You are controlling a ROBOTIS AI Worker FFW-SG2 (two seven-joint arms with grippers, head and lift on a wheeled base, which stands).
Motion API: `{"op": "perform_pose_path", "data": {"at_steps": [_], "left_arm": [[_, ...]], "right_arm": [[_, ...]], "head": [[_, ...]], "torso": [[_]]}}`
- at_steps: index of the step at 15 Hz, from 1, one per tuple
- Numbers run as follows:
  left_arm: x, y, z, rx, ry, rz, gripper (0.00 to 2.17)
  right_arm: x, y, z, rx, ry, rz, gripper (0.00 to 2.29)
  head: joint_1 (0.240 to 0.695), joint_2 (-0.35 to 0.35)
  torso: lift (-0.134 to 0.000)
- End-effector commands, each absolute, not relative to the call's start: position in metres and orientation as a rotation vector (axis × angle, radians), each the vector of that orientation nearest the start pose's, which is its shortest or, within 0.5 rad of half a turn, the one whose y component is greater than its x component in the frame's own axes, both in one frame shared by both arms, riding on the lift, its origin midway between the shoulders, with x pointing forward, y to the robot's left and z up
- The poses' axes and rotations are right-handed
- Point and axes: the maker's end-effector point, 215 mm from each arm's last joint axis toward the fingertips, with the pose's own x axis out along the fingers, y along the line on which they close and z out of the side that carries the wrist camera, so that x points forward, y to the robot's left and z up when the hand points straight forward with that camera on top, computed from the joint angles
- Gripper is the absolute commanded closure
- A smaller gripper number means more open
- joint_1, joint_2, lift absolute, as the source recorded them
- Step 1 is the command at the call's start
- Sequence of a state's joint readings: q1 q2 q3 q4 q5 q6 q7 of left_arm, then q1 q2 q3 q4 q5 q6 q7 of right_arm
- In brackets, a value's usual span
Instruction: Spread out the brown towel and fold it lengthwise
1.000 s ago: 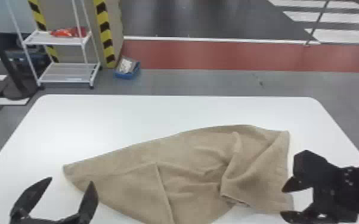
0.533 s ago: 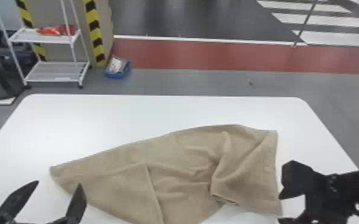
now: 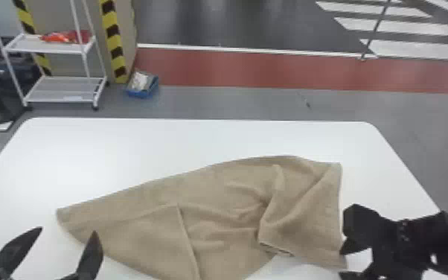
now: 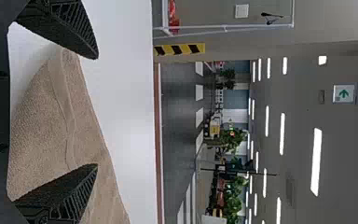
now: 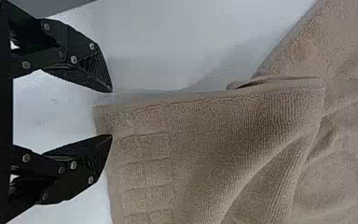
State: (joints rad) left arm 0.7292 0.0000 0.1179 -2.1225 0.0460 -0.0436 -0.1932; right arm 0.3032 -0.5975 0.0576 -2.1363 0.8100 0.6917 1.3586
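My right gripper will next grab the brown towel (image 3: pixel 227 219) to spread it out and fold it lengthwise. It should grab the towel by its corner (image 3: pixel 341 262) next to the checked woven band.
The brown towel (image 3: pixel 227 219) lies crumpled on the white table, its narrow end at the left and a folded-over part at the right. At lower left, my left gripper (image 3: pixel 61 238) stands open near the towel's left tip. My right gripper (image 3: pixel 342 262) is beside the towel's right edge, close to its near right corner. In the left wrist view, my left gripper (image 4: pixel 97 112) has its fingers apart, with the towel (image 4: pixel 51 116) beyond them. In the right wrist view, my right gripper (image 5: pixel 112 113) is open and the corner of the towel (image 5: pixel 205 135) reaches between its fingertips.
The white table (image 3: pixel 197 137) has bare surface behind the towel and to its left. Beyond the table stand a white shelf rack (image 3: pixel 63 89) at the back left and a blue bin (image 3: pixel 142 89) on the floor.
The head view has shifted, so the table and towel appear farther left. My right gripper has come closer to the towel's near right corner. The towel keeps the same shape.
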Motion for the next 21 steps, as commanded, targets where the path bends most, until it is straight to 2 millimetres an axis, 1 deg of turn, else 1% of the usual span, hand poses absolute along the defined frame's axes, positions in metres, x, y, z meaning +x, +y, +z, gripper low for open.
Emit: {"op": "perform_pose_path", "data": {"at_steps": [1, 2, 5, 6, 7, 10, 11, 12, 14, 15, 16, 17, 18, 19, 20, 21], "left_arm": [[0.37, 0.247, -0.375, 0.01, 0.134, -0.096, 0.05], [0.37, 0.247, -0.375, 0.01, 0.134, -0.096, 0.05], [0.37, 0.246, -0.376, 0.011, 0.135, -0.097, 0.05], [0.369, 0.246, -0.375, 0.011, 0.135, -0.097, 0.05], [0.369, 0.246, -0.375, 0.011, 0.135, -0.097, 0.05], [0.371, 0.243, -0.373, 0.008, 0.129, -0.104, 0.05], [0.371, 0.241, -0.373, 0.007, 0.129, -0.106, 0.05], [0.371, 0.24, -0.373, 0.006, 0.129, -0.107, 0.05], [0.372, 0.24, -0.371, 0.01, 0.125, -0.111, 0.05], [0.372, 0.237, -0.368, 0.016, 0.121, -0.121, 0.05], [0.372, 0.231, -0.363, 0.028, 0.113, -0.154, 0.05], [0.373, 0.226, -0.359, 0.043, 0.108, -0.174, 0.05], [0.373, 0.22, -0.36, 0.044, 0.119, -0.198, 0.05], [0.371, 0.21, -0.381, 0.035, 0.197, -0.249, 0.05], [0.375, 0.205, -0.39, 0.056, 0.243, -0.278, 0.05], [0.381, 0.196, -0.396, 0.115, 0.279, -0.34, 0.06]], "right_arm": [[0.353, -0.316, -0.453, -0.908, 1.024, 0.899, 0.73], [0.355, -0.316, -0.451, -0.908, 1.019, 0.896, 0.77], [0.356, -0.317, -0.45, -0.903, 1.017, 0.894, 0.77], [0.357, -0.317, -0.448, -0.89, 1.011, 0.897, 0.87], [0.358, -0.318, -0.447, -0.886, 1.006, 0.892, 1.04], [0.36, -0.318, -0.445, -0.874, 0.999, 0.891, 1.07], [0.36, -0.315, -0.445, -0.866, 0.993, 0.898, 1.29], [0.361, -0.314, -0.443, -0.865, 0.984, 0.9, 1.35], [0.365, -0.317, -0.437, -0.847, 0.962, 0.896, 1.35], [0.37, -0.319, -0.429, -0.852, 0.935, 0.896, 1.35], [0.378, -0.322, -0.417, -0.866, 0.889, 0.9, 1.35], [0.384, -0.332, -0.406, -0.883, 0.868, 0.88, 1.35], [0.387, -0.344, -0.4, -0.892, 0.869, 0.855, 1.35], [0.387, -0.358, -0.396, -0.898, 0.884, 0.833, 1.35], [0.384, -0.369, -0.396, -0.903, 0.901, 0.825, 1.35], [0.377, -0.378, -0.403, -0.901, 0.93, 0.821, 1.35]], "head": [[0.695, -0.11], [0.695, -0.109], [0.695, -0.11], [0.695, -0.11], [0.695, -0.112], [0.695, -0.114], [0.695, -0.116], [0.695, -0.117], [0.695, -0.116], [0.695, -0.116], [0.695, -0.117], [0.695, -0.128], [0.695, -0.138], [0.695, -0.147], [0.695, -0.165], [0.695, -0.214]], "torso": [[-0.124], [-0.124], [-0.124], [-0.124], [-0.124], [-0.124], [-0.124], [-0.124], [-0.124], [-0.124], [-0.124], [-0.124], [-0.124], [-0.124], [-0.124], [-0.124]]}}
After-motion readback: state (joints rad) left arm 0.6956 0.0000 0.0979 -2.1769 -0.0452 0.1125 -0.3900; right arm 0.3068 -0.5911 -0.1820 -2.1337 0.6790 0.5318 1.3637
